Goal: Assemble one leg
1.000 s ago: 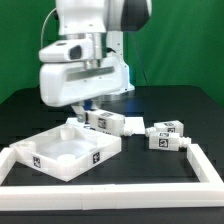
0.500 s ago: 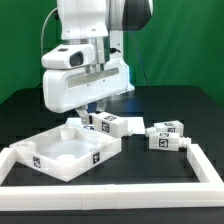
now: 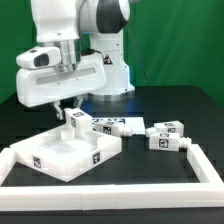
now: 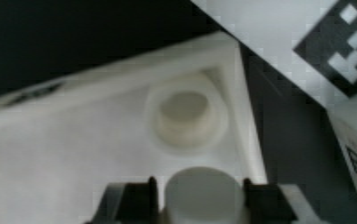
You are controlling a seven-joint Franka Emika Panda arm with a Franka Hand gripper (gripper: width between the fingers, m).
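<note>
My gripper should keep holding the leg until it has moved about 14 cm across, off the panel to the black table beside it, and about 5 cm down, as the leg hangs above the panel's far corner, beside the round socket in the wrist view. Only then should it let go.
My gripper [image 3: 68, 110] is shut on a leg [image 3: 77, 119], a stubby white post with a tag on its side. It holds the leg over the far corner of the large white square panel [image 3: 50, 160]. In the wrist view the leg's rounded white end [image 4: 205, 195] sits between my two dark fingers [image 4: 136, 200]. Just beyond it lies a round socket [image 4: 187, 115] in the panel's corner [image 4: 86, 120]. Whether the leg touches the panel I cannot tell.
Another leg [image 3: 110, 127] lies just to the exterior view's right of the panel. Two more legs [image 3: 166, 128] [image 3: 163, 142] lie further right. A low white frame [image 3: 110, 185] borders the front and right of the black table.
The arm has swung a short way toward the exterior view's left with the leg in its grip, to above the panel's far corner.
</note>
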